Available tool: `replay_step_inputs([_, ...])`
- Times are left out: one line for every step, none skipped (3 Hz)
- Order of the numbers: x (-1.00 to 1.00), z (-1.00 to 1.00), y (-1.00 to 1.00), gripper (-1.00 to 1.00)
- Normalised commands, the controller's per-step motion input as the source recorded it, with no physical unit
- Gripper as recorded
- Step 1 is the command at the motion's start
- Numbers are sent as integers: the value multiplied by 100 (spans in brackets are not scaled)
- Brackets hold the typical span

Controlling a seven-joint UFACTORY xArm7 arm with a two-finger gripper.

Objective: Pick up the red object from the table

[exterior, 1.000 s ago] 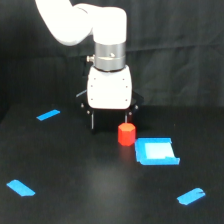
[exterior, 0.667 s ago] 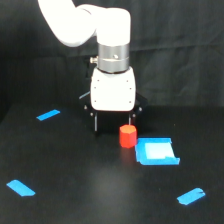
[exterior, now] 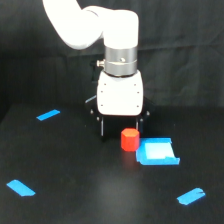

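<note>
I need to grab the red object's round side (exterior: 130,141) with my gripper next. Then I can pick it up.
The red object (exterior: 130,139) is a small red-orange stubby cylinder standing upright on the black table (exterior: 75,165). My gripper (exterior: 121,131) hangs from a white body directly over and just behind it. Its two black fingers are spread apart: one finger (exterior: 102,127) is on the exterior view's left of the red object, the other shows at the object's right. The gripper is open and holds nothing. Whether the red object stands between the fingers or just in front of them I cannot tell.
A blue square piece (exterior: 157,152) lies right beside the red object, on the exterior view's right. Blue tape strips lie at the back left (exterior: 48,114), front left (exterior: 21,187) and front right (exterior: 191,196). A black cloth backdrop (exterior: 190,60) rises behind the table.
The gripper has moved toward the exterior view's right and lower, so its open fingers now stand around or just behind the red object. The blue piece has not moved.
</note>
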Motion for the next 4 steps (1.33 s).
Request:
replay_step_inputs([12, -33, -47, 58])
replay_step_inputs([-3, -26, -26, -71])
replay_step_inputs([-7, -6, -12, -93])
replay_step_inputs([-8, 4, -8, -96])
